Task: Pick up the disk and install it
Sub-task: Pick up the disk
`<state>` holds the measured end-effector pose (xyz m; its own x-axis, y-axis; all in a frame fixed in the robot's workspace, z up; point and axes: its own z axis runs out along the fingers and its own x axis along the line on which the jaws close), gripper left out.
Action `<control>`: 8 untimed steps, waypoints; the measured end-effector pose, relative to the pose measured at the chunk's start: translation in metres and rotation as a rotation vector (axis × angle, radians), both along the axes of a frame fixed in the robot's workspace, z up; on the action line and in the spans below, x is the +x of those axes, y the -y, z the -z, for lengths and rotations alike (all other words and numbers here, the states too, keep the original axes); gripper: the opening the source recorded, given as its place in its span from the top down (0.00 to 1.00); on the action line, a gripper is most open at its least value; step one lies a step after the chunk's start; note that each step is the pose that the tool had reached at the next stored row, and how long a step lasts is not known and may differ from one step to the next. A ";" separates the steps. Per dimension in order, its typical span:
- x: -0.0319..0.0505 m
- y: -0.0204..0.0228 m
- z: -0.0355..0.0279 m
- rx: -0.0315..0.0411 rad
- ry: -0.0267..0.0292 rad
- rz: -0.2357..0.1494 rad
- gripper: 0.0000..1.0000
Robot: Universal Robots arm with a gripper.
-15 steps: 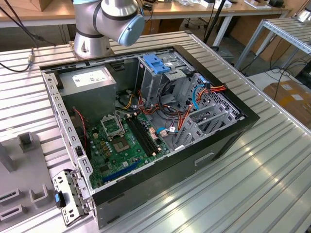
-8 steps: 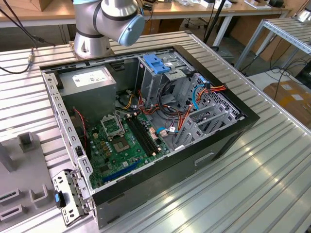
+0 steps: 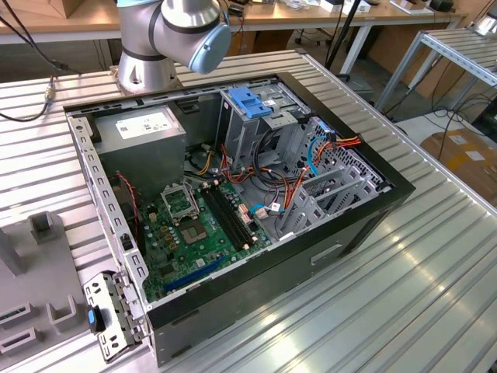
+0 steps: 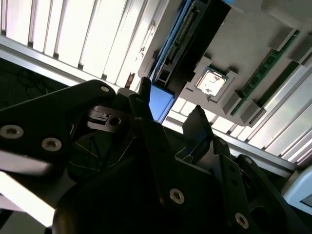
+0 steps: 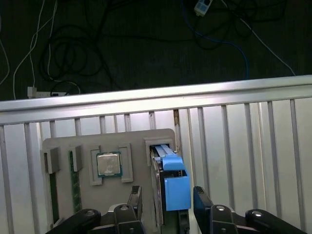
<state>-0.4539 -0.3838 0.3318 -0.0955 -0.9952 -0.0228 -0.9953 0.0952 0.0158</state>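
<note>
The grey bracket of the tray wraps around one end of the disk. My gripper should next grab the disk by its exposed blue-railed end (image 5: 174,197).
The disk (image 5: 175,187) stands on edge in a slot of a grey holder tray (image 5: 136,139), its blue plastic rail facing the camera in the first wrist view. My gripper (image 5: 168,202) is open and straddles it, one black finger (image 5: 135,200) on each side with a small gap to the disk. In the second wrist view the disk's blue rail (image 4: 162,102) lies between the spread fingers of the gripper (image 4: 168,114), and its dark body runs away from them. Nothing is clamped.
A processor chip (image 5: 108,164) and green memory sticks (image 5: 73,180) sit in the same tray, on a ribbed metal table (image 5: 243,161). In the exterior view the open computer case (image 3: 233,194) holds a drive cage with a light-blue top (image 3: 250,101), a power-supply box (image 3: 144,136) and a motherboard (image 3: 194,225).
</note>
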 end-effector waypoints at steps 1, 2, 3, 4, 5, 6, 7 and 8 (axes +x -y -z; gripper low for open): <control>-0.0005 0.0000 0.0014 0.0011 0.0001 0.000 0.46; -0.0007 0.0000 0.0024 0.0024 0.0001 0.000 0.46; -0.0010 0.0000 0.0034 0.0041 0.0000 0.000 0.46; -0.0013 0.0000 0.0045 0.0057 0.0001 0.000 0.46; -0.0015 0.0000 0.0056 0.0073 0.0002 0.000 0.46; -0.0016 -0.0001 0.0069 0.0088 0.0001 0.000 0.46; -0.0017 -0.0001 0.0082 0.0096 0.0000 0.000 0.46; -0.0019 -0.0001 0.0099 0.0103 0.0000 0.000 0.46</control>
